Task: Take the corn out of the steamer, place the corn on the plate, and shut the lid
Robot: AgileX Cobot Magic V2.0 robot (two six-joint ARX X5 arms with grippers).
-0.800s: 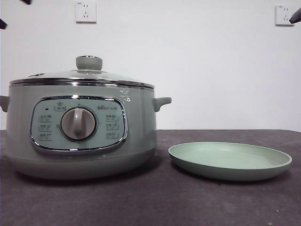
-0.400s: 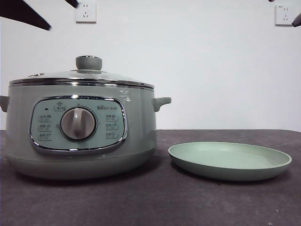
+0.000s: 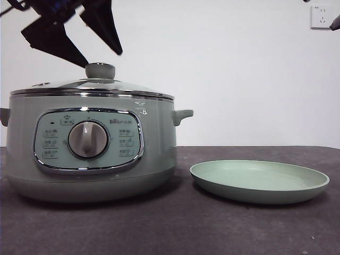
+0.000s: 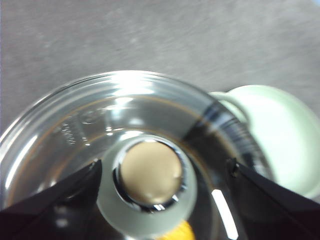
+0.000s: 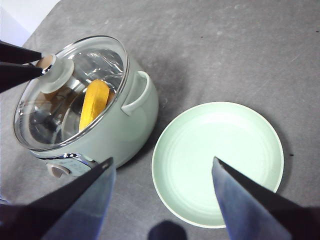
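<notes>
My left gripper grips the glass lid [image 3: 127, 87] by its knob [image 3: 100, 70] next, to open the steamer and get to the corn.
The steamer [image 3: 154, 143] stands on the left of the table with the glass lid [image 3: 127, 87] shut on it. Through the lid, the right wrist view shows the yellow-orange corn [image 5: 95, 102] lying inside; a bit of the corn [image 4: 177, 232] also shows in the left wrist view. My left gripper [image 3: 102, 58] is open just above the lid's knob [image 3: 100, 70], one jaw on each side of the knob [image 4: 150, 175], not touching it. The pale green plate [image 3: 260, 180] lies empty to the right of the steamer. My right gripper [image 5: 162, 161] is open and empty, high above the plate [image 5: 217, 162].
The table is dark grey [image 3: 175, 228]. A white wall with sockets stands behind it. The steamer's side handle [image 3: 182, 115] sticks out towards the plate. The right arm shows in the front view only as a black tip [image 3: 334, 21] at the top right corner.
My left gripper has come down from the top left corner to just above the lid's knob. The steamer, lid and plate have not moved.
</notes>
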